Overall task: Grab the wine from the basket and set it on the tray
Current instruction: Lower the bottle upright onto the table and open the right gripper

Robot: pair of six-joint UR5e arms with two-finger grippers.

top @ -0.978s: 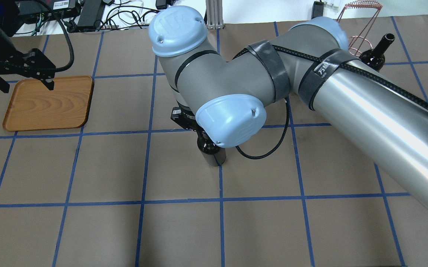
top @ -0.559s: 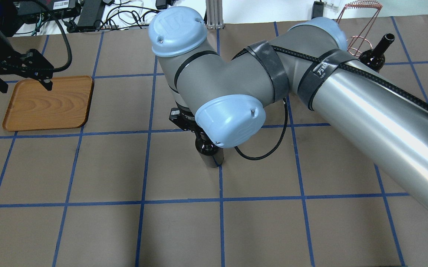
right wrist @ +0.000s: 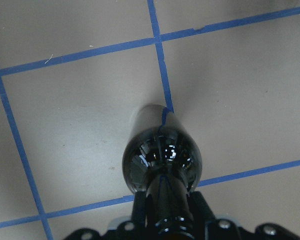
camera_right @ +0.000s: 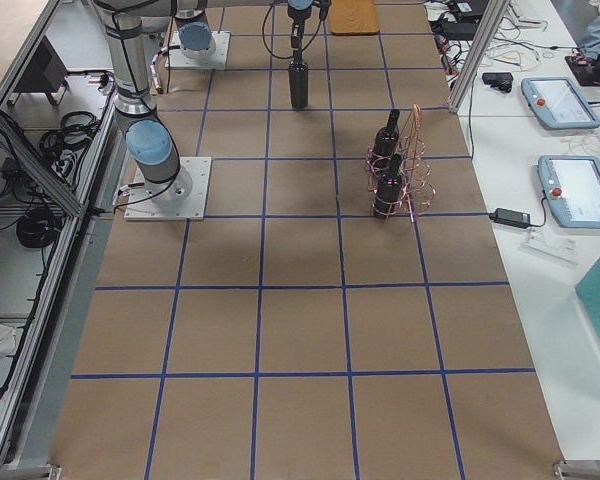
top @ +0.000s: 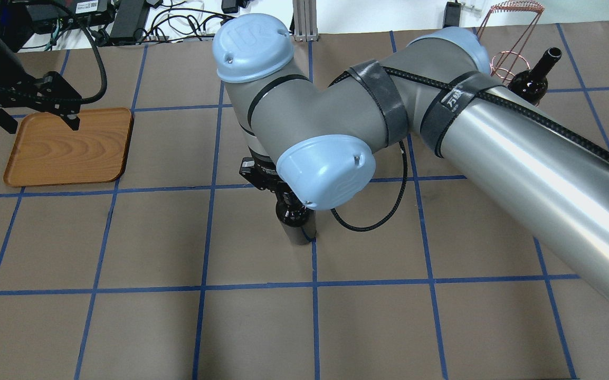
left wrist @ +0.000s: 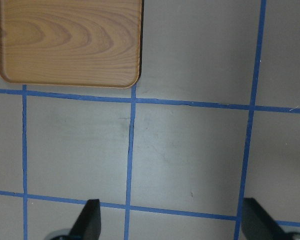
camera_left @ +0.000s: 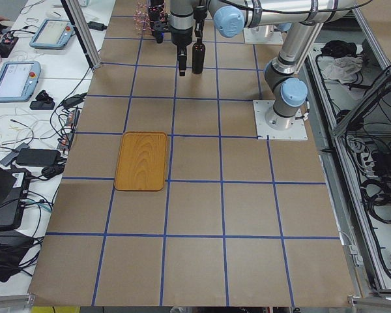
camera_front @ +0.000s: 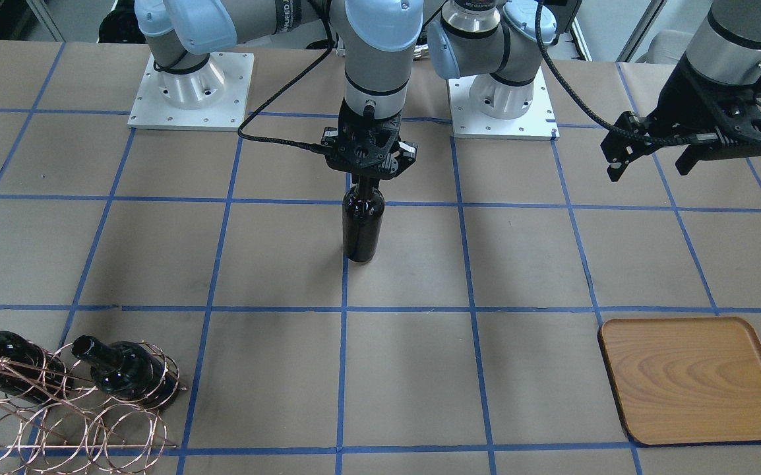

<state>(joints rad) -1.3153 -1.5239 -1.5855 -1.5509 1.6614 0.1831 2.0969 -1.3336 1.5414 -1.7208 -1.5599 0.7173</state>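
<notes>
The upright wine bottle's base (camera_front: 360, 256) meets its shadow on the tabletop beside the blue tape, so the bottle would stay standing. My right gripper should open now.
My right gripper (camera_front: 362, 173) is shut on the neck of a glossy black wine bottle (camera_front: 362, 224) and holds it upright at the middle of the table. The bottle also shows in the overhead view (top: 296, 221) and the right wrist view (right wrist: 162, 160); I cannot tell if its base touches the table. The copper wire basket (camera_front: 57, 409) stands by the table's far edge, right of the middle, with two more black bottles (camera_front: 123, 373) in it. The wooden tray (camera_front: 694, 379) lies empty at the far left. My left gripper (camera_front: 647, 165) is open and empty, hovering by the tray's near edge (top: 67, 148).
The table is brown paper with a blue tape grid (top: 315, 285). My right arm's large links (top: 521, 158) cross the overhead view and hide most of the basket. Cables and boxes (top: 125, 21) lie beyond the table's far edge.
My right gripper has carried the bottle a little to the left, toward the tray. My left gripper has barely shifted and stays open.
</notes>
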